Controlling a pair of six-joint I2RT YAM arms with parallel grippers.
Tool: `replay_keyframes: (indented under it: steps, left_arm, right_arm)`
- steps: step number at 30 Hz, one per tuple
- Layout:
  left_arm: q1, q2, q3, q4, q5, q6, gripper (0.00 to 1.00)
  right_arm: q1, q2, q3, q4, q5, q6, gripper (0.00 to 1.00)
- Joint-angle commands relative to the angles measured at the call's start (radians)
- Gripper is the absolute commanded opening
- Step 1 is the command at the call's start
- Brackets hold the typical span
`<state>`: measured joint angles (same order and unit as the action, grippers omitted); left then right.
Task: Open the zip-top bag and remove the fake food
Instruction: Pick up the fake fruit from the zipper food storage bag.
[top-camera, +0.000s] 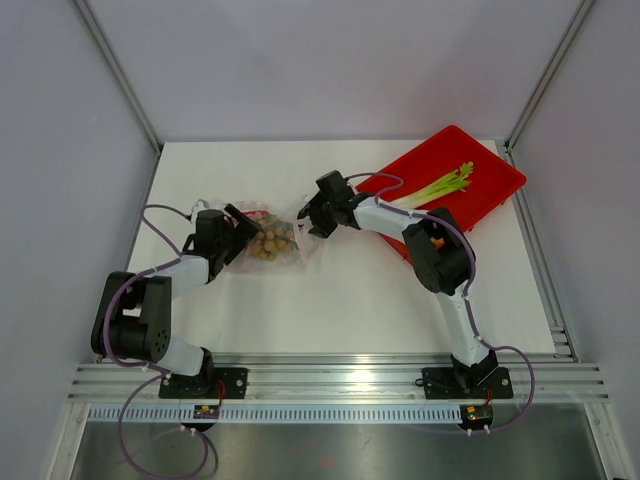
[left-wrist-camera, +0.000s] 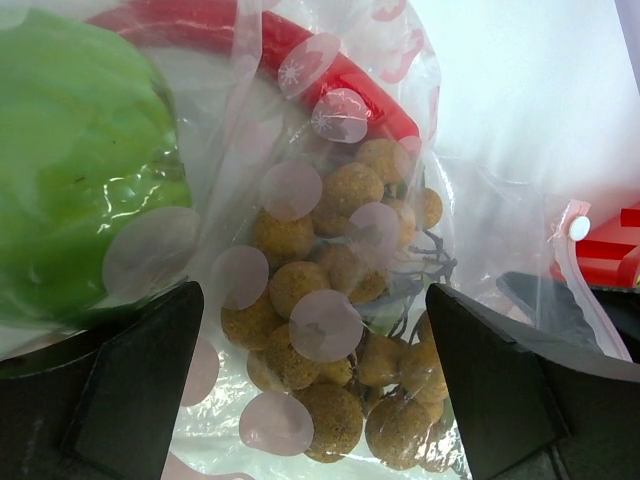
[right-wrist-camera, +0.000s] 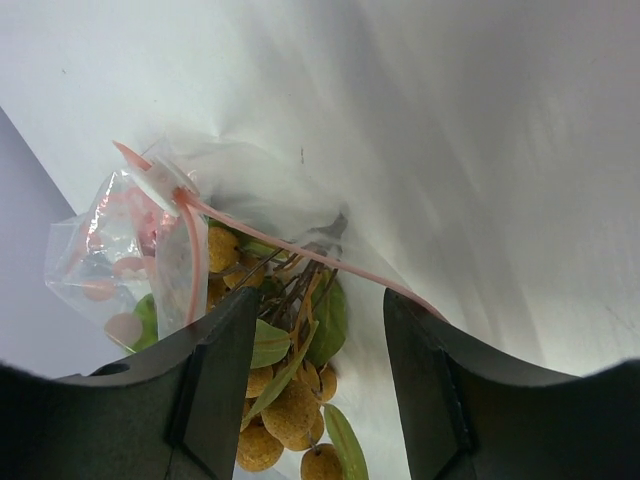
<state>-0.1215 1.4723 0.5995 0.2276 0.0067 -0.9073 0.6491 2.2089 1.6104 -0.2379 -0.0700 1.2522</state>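
My right gripper grips the tan-ball cluster by its gathered stems at the bag's opening next, to remove the cluster whole.
The clear zip-top bag lies mid-table between my two grippers. My left gripper is open wide at the bag's left end. In the left wrist view its fingers straddle the bag over a cluster of tan balls, beside a green round fruit and a red piece. My right gripper is open at the bag's mouth. The pink zip strip gapes, with tan balls and green leaves between the fingers. A celery stalk lies outside the bag.
The celery rests in a red rectangular tray at the back right corner of the white table. The right arm's elbow overlaps the tray's near edge. Grey walls close in the sides and back.
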Motion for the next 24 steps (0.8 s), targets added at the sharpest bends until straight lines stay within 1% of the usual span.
replay_keyframes:
  steps: [1,7,9,10,13,14,16,19,21,24]
  left_arm:
    - [0.014,0.003,-0.004,0.022,0.03,-0.001,0.97]
    - [0.042,0.045,0.008,0.016,0.07,0.005,0.97]
    - [0.068,0.052,0.006,0.019,0.134,0.001,0.97]
    - [0.095,0.059,0.003,0.022,0.178,-0.004,0.97]
    - [0.109,0.056,-0.018,0.05,0.184,-0.012,0.97]
    - [0.111,0.056,-0.017,0.047,0.188,-0.007,0.97]
    - [0.109,0.054,-0.021,0.053,0.208,-0.002,0.97]
    - [0.111,0.056,-0.026,0.064,0.213,0.002,0.97]
    - [0.111,0.059,-0.027,0.067,0.214,0.007,0.97]
    - [0.112,0.059,-0.024,0.044,0.191,0.007,0.97]
  right_arm:
    - [0.017,0.041,0.072,-0.052,-0.01,0.019,0.6]
    - [0.034,0.09,0.149,-0.089,-0.023,0.015,0.6]
    - [0.037,0.129,0.201,-0.093,-0.054,0.009,0.59]
    - [0.041,0.141,0.244,-0.125,-0.072,0.007,0.59]
    - [0.05,0.17,0.292,-0.146,-0.062,-0.002,0.58]
    - [0.049,0.178,0.293,-0.141,-0.062,-0.002,0.57]
    - [0.049,0.186,0.293,-0.129,-0.07,0.001,0.48]
    - [0.05,0.221,0.324,-0.124,-0.089,0.001,0.45]
    - [0.049,0.265,0.391,-0.165,-0.117,-0.008,0.39]
    - [0.049,0.287,0.422,-0.184,-0.125,-0.014,0.37]
